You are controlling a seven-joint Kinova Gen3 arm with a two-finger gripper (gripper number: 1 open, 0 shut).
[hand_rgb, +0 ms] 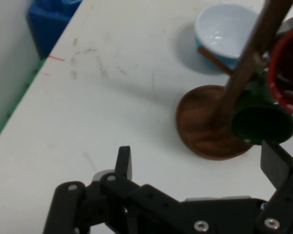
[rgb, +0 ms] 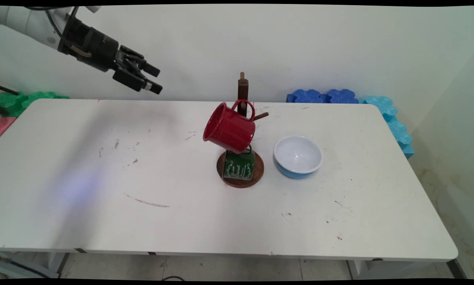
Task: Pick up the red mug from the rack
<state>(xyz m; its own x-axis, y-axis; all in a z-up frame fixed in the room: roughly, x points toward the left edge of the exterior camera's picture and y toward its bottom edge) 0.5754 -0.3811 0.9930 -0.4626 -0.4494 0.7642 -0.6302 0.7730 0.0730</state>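
Observation:
My gripper will next grab the red mug by its rim (rgb: 207, 138), so that the red mug's handle (rgb: 252, 110) stays free to slide off the peg.
My gripper (rgb: 156, 80) hangs open and empty high above the table's far left part, well left of the mug stand. A red mug (rgb: 229, 128) hangs by its handle on a peg of the wooden mug stand (rgb: 242, 85), tilted with its mouth to the left. Below it a green mug (rgb: 240, 166) rests over the stand's round base (rgb: 259, 170). In the hand view the base (hand_rgb: 200, 126), the green mug (hand_rgb: 259, 122) and the red mug's rim (hand_rgb: 278, 78) lie ahead on the right, beyond my gripper (hand_rgb: 198, 163).
A light blue bowl (rgb: 298, 156) stands upright just right of the stand, also in the hand view as the bowl (hand_rgb: 224, 29). Blue foam blocks (rgb: 324, 96) line the far right table edge, green ones (rgb: 19, 101) the far left.

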